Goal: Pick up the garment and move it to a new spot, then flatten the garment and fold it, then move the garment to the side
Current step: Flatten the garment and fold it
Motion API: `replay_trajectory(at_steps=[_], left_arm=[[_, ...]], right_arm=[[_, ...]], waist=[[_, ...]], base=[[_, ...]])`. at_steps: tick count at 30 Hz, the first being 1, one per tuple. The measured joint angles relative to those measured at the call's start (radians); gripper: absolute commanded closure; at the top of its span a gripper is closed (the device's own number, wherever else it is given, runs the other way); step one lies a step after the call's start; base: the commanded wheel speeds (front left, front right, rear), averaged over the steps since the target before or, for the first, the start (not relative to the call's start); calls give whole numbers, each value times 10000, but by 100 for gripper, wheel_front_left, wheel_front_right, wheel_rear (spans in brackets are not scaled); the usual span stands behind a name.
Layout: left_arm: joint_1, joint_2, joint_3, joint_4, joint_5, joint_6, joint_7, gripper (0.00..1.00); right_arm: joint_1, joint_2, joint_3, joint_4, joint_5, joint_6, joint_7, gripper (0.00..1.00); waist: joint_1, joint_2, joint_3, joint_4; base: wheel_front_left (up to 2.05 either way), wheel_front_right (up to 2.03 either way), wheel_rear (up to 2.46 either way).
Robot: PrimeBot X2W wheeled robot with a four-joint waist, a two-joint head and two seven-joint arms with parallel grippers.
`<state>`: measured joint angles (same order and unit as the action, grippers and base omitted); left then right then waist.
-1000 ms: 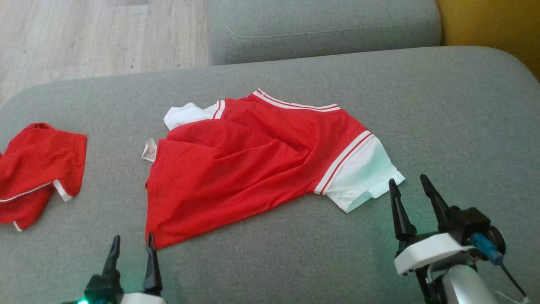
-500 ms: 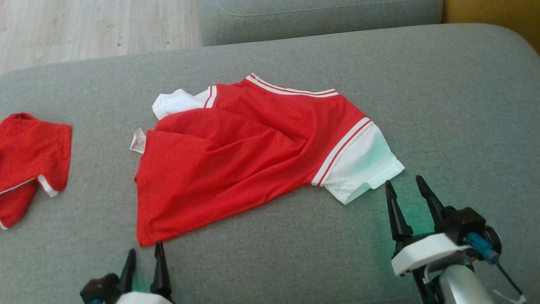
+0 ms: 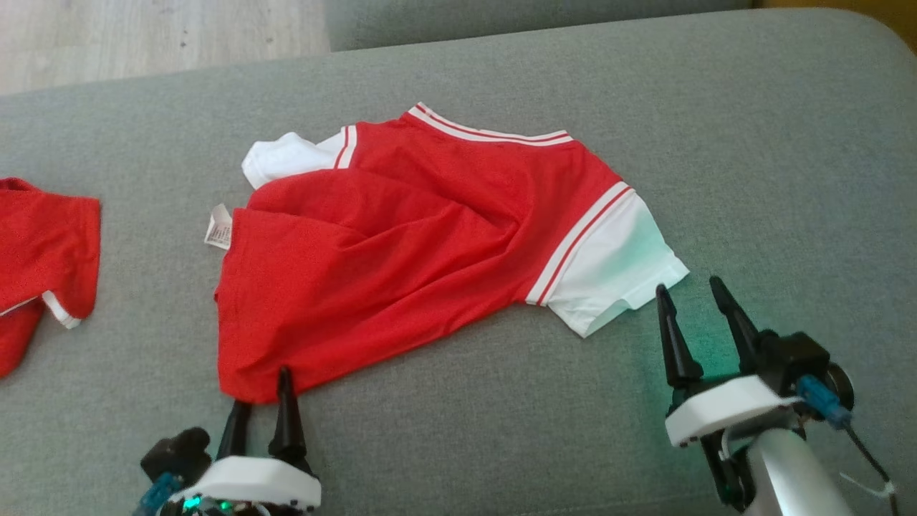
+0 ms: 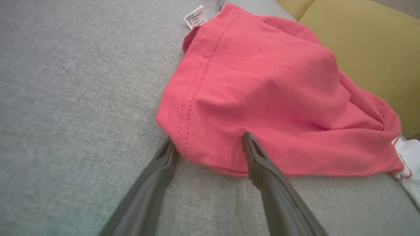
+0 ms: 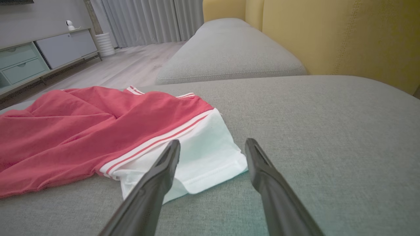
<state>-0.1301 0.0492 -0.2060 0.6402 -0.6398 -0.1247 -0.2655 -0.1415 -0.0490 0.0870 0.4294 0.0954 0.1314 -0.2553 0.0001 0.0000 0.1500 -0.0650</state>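
I need to pinch the white sleeve by its slightly raised cuff hem (image 3: 646,294) with my right gripper next. The rest of the sleeve (image 3: 608,245) lies flat on the cushion.
The garment (image 3: 401,244) is a red shirt with white sleeves and striped trim, lying rumpled on the grey cushion (image 3: 752,179). My left gripper (image 3: 261,390) is open at the shirt's near left hem corner (image 4: 200,144), one finger on top of the cloth and the other under it. My right gripper (image 3: 691,294) is open just short of the white right sleeve (image 3: 616,276). In the right wrist view that sleeve (image 5: 200,154) lies between and ahead of my open right gripper (image 5: 213,146).
A second red garment (image 3: 43,251) lies at the cushion's left edge. Another grey cushion (image 5: 226,52) and a yellow backrest (image 5: 344,36) stand behind. Wooden floor (image 3: 143,36) shows at the far left, with a low cabinet (image 5: 36,55) across the room.
The head camera has tilted down, so the whole scene has slid up. My left gripper has advanced to the hem corner and now straddles its edge. The right gripper stays near the sleeve.
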Motion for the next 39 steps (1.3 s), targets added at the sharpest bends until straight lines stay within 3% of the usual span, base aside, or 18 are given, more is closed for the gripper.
replay_trajectory(at_steps=[8,21,35,36,37,38,39], left_arm=[[-149,-6,201,8,-669,-2,-86,0],[-81,-102,1440,-456,811,-75,59,0],[-334,-15,846,63,934,-73,2,0],[-330,-17,803,-25,936,-73,6,25],[-326,-21,775,-77,938,-73,17,75],[-316,-21,738,-109,938,-73,21,100],[-300,-40,694,-142,940,-75,59,100]], right_arm=[[-152,0,-15,-40,15,0,0,0],[-150,0,17,-31,213,0,0,0],[-151,0,69,79,383,0,0,0],[-151,0,65,79,383,0,0,0],[-151,0,56,79,391,0,0,0],[-149,0,38,84,422,0,0,0],[-150,0,6,92,449,0,0,0]], waist=[[-1,0,165,-106],[0,0,217,20],[-1,0,268,-67],[-1,0,268,-50],[-1,0,262,-26],[0,0,255,0],[-1,0,249,36]], base=[[0,0,0],[0,0,0],[0,0,0],[0,0,0],[0,0,0],[0,0,0],[0,0,0]])
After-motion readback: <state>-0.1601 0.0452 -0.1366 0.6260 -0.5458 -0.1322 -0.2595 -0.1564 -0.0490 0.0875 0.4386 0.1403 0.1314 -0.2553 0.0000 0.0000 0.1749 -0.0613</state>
